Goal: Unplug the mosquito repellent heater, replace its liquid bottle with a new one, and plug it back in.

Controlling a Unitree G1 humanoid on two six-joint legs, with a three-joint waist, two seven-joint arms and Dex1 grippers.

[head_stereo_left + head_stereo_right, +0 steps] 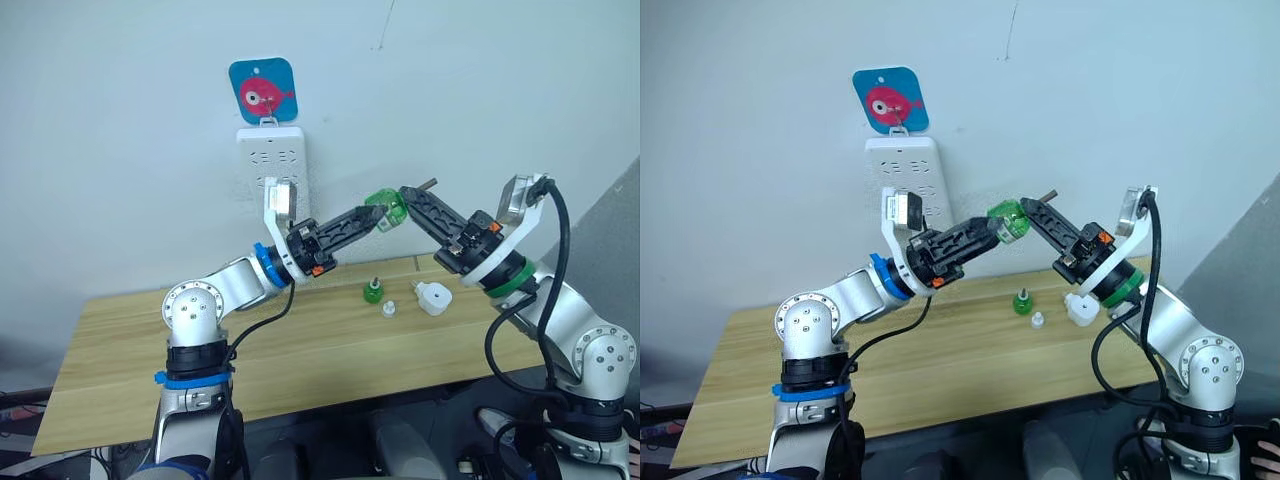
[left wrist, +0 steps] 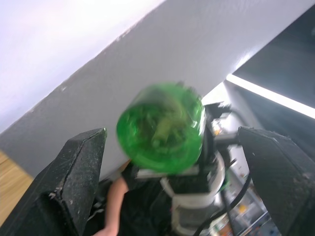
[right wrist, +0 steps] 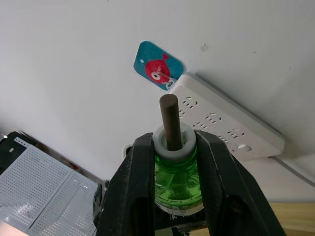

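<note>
The green bottle's neck has to stay free to go into the white heater [image 1: 432, 297], so next my left gripper needs to grab the bottle by its wide base [image 1: 387, 210].
My right gripper [image 1: 403, 198] is shut on a green liquid bottle [image 1: 387, 209], held in the air in front of the wall. In the right wrist view its fingers [image 3: 138, 167] clamp the bottle's neck, with the grey collar and dark wick [image 3: 171, 120] sticking out past them. My left gripper [image 1: 374, 219] is open, its fingers [image 2: 74, 172] standing wide on either side of the bottle's base [image 2: 160, 128] without touching it. The white mosquito repellent heater [image 1: 432, 297] lies unplugged on the wooden table [image 1: 150, 340]. Beside it are a small green bottle [image 1: 373, 291] and a white cap [image 1: 388, 308].
A tall white power strip [image 1: 272, 160] hangs on the wall under a blue fish hook [image 1: 263, 90], just behind my left wrist. The table's left half is bare wood. A grey panel [image 1: 620, 220] stands at the far right.
</note>
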